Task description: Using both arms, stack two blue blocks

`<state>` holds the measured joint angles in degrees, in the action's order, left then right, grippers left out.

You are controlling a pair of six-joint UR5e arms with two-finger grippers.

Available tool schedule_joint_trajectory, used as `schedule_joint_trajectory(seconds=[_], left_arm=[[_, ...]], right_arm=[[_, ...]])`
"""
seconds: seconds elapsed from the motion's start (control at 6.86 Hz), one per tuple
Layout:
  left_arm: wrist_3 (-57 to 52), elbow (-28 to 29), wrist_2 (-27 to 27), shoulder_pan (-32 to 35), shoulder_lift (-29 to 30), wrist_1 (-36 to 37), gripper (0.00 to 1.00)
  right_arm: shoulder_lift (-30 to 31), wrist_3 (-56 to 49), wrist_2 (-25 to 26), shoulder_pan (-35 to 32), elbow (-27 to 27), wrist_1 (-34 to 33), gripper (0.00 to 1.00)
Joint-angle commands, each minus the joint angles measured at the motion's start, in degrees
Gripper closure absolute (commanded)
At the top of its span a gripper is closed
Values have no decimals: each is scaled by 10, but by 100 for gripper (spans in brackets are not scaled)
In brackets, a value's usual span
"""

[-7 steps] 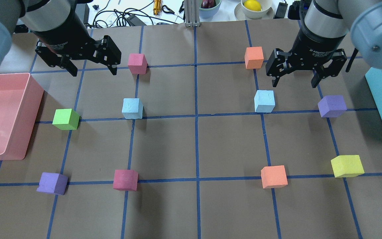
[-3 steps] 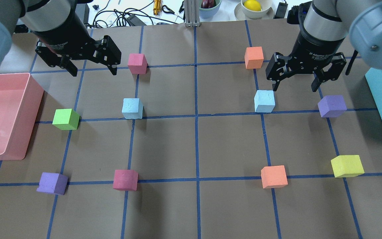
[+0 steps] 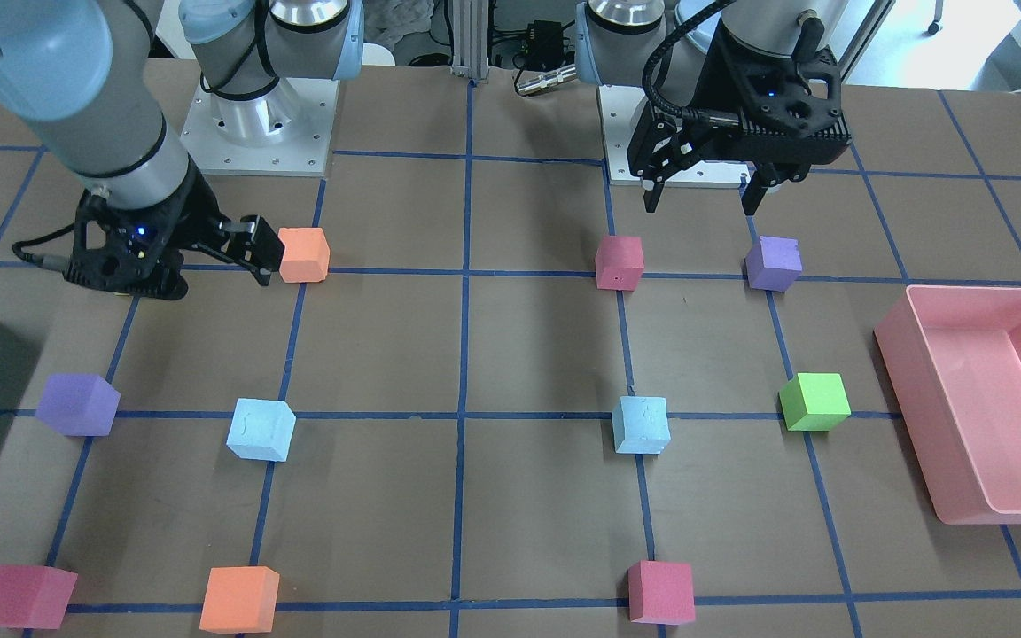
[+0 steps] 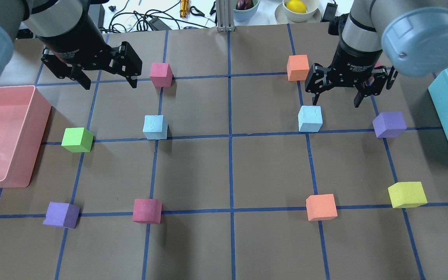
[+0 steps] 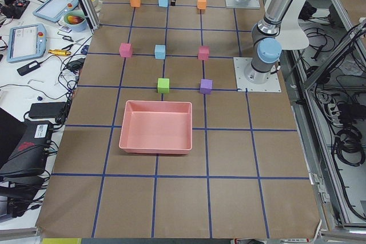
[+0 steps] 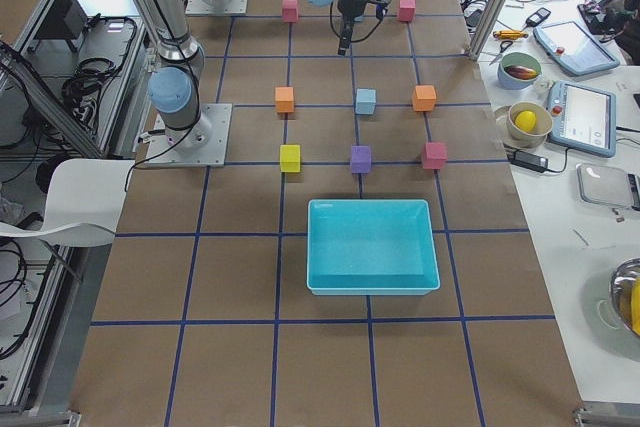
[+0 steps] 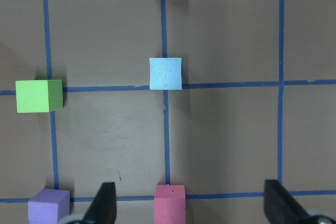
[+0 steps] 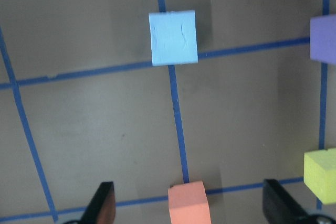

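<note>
My right gripper needs to grab this blue block by two opposite sides next. Then I need to stack it with the other blue block point(image 3: 641, 424).
Two pale blue blocks sit apart on the brown table. The left blue block point(image 4: 155, 127) point(image 3: 641, 424) lies in the left half and shows in the left wrist view point(image 7: 166, 73). The right blue block point(image 4: 310, 118) point(image 3: 261, 430) lies in the right half and shows in the right wrist view point(image 8: 173, 37). My left gripper point(image 4: 109, 83) point(image 3: 701, 208) is open and empty, high above the table, beyond and left of the left blue block. My right gripper point(image 4: 336, 102) is open and empty, just beyond and slightly right of the right blue block.
A pink bin point(image 4: 37, 147) stands at the left edge and a teal bin point(image 4: 447, 116) at the right edge. Other cubes are spread on the grid: green point(image 4: 77, 140), pink point(image 4: 161, 74), orange point(image 4: 298, 67), purple point(image 4: 389, 124), yellow point(image 4: 406, 194), and more nearer the front.
My right gripper has moved left and lower, closer to the right blue block, still open. The left arm and all the blocks have not moved.
</note>
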<state>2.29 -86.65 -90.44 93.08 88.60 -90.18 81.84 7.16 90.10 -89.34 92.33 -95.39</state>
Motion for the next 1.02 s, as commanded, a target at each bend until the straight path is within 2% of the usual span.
schedule_joint_trajectory(seconds=[0.0, 0.44, 0.88], left_arm=[[0, 0, 0, 0, 0, 0, 0], [0, 1, 0, 0, 0, 0, 0], [0, 0, 0, 0, 0, 0, 0]], right_arm=[[-96, -20, 1, 0, 0, -122, 0], [-177, -62, 19, 6, 0, -195, 0], [-216, -59, 13, 8, 4, -205, 0]])
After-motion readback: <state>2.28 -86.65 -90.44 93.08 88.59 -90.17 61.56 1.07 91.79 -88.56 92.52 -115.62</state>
